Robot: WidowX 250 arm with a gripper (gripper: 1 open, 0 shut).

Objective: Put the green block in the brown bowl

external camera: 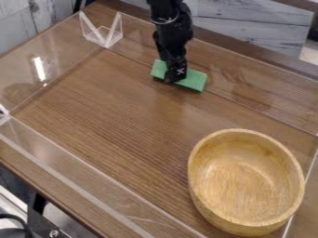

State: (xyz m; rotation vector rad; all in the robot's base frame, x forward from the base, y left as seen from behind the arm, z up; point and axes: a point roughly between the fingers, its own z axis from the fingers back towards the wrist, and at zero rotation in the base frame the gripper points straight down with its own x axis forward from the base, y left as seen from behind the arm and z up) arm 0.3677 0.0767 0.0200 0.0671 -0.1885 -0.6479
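I need to grab the green block (166, 71) around its middle next. Then I can put it in the brown bowl (246, 179).
The green block (187, 80) lies flat on the wooden table at the back centre. My black gripper (177, 69) comes straight down from above onto the block's middle, its fingers open and standing around it; the tips hide part of the block. Whether they touch it is unclear. The brown bowl (246, 179) sits at the front right, round, light wood, with nothing in its hollow, well apart from the block.
A clear plastic wall (74, 177) runs along the table's front left edge. A small clear stand (102, 30) sits at the back left. Dark wood table (112, 112) surface lies between block and bowl.
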